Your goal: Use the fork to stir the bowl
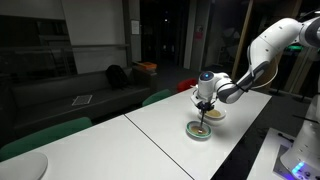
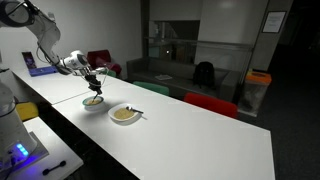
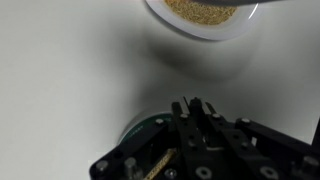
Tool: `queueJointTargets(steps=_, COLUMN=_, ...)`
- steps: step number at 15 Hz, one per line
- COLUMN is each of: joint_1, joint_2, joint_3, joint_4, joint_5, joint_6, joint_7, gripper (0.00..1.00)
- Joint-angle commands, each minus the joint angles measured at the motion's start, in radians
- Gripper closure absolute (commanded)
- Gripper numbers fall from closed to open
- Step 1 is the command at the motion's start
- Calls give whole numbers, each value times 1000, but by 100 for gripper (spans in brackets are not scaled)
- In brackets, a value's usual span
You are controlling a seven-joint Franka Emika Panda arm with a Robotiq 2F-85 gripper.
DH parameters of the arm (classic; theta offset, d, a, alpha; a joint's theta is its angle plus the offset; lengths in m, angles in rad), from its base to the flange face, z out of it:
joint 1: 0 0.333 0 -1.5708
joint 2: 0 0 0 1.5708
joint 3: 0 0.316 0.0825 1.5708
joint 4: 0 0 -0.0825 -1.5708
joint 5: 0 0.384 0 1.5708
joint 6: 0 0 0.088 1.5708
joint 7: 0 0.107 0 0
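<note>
The thin dark fork (image 1: 204, 118) points down inside the bowl's rim and would land in the bowl, so my gripper should open its fingers.
The bowl (image 1: 199, 130) with a pale green rim and yellowish inside sits on the white table; it also shows in an exterior view (image 2: 93, 102) and, partly hidden by the gripper, at the lower left of the wrist view (image 3: 136, 127). My gripper (image 1: 205, 103) hangs directly above it, also seen in an exterior view (image 2: 92, 78) and the wrist view (image 3: 195, 106). Its fingers are shut on the thin dark fork (image 1: 204, 118), which points down into the bowl. The fork's tip is hidden in the wrist view.
A cream-coloured round dish (image 1: 214, 113) with tan contents stands close beside the bowl, also in an exterior view (image 2: 125, 115) and at the top of the wrist view (image 3: 205, 14). The long white table (image 2: 190, 140) extends far. Chairs line its far side.
</note>
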Motion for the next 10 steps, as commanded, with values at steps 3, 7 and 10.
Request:
queueJointTargets(steps=3, joint_1=-23, joint_2=4, joint_3=-4, joint_4=-6, joint_5=11, joint_6=53, joint_7=-42, gripper=97)
queueJointTargets(steps=7, joint_1=-25, joint_2=8, joint_3=-4, joint_4=-5, joint_5=13, joint_6=58, joint_7=-43, gripper=64)
queueJointTargets(steps=10, joint_1=-27, joint_2=15, joint_3=-4, joint_4=-4, joint_5=12, joint_6=58, joint_7=-42, gripper=49)
